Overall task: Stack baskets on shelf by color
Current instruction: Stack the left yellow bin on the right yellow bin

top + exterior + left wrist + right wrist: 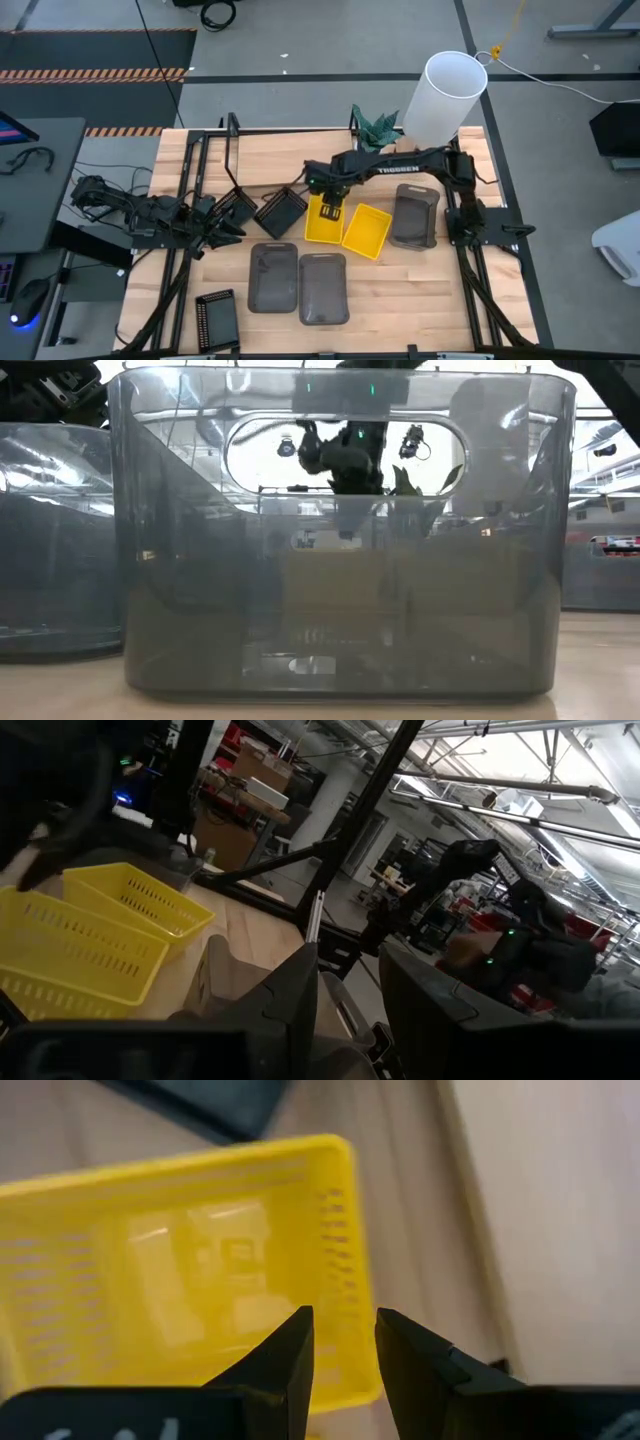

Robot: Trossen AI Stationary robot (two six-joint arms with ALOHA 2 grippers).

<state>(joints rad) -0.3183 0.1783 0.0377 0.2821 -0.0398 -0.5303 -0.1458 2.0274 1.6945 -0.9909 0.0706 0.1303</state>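
My right gripper grabs the yellow basket by its short end's rim (328,197) next, to stack it with the other yellow basket (367,231).
Two bright yellow baskets lie side by side mid-table, one (322,222) to the left of the other (367,231). My right gripper (331,207) hangs over the left one (180,1270), its fingers a narrow gap apart above one side wall near a corner; I cannot tell whether they touch it. Three smoky grey baskets (415,215) (272,278) (323,288) and three black slatted baskets (236,206) (282,210) (217,321) rest on the tabletop. My left gripper (224,228) waits at the left by the black baskets, slightly open and empty. The shelf (290,150) runs along the far side.
A tall white cylinder (445,95) and a small plant (378,130) stand at the far right by the shelf posts. In the low view a grey basket (330,560) fills most of the picture. Bare wood shows near the table's front right (430,300).
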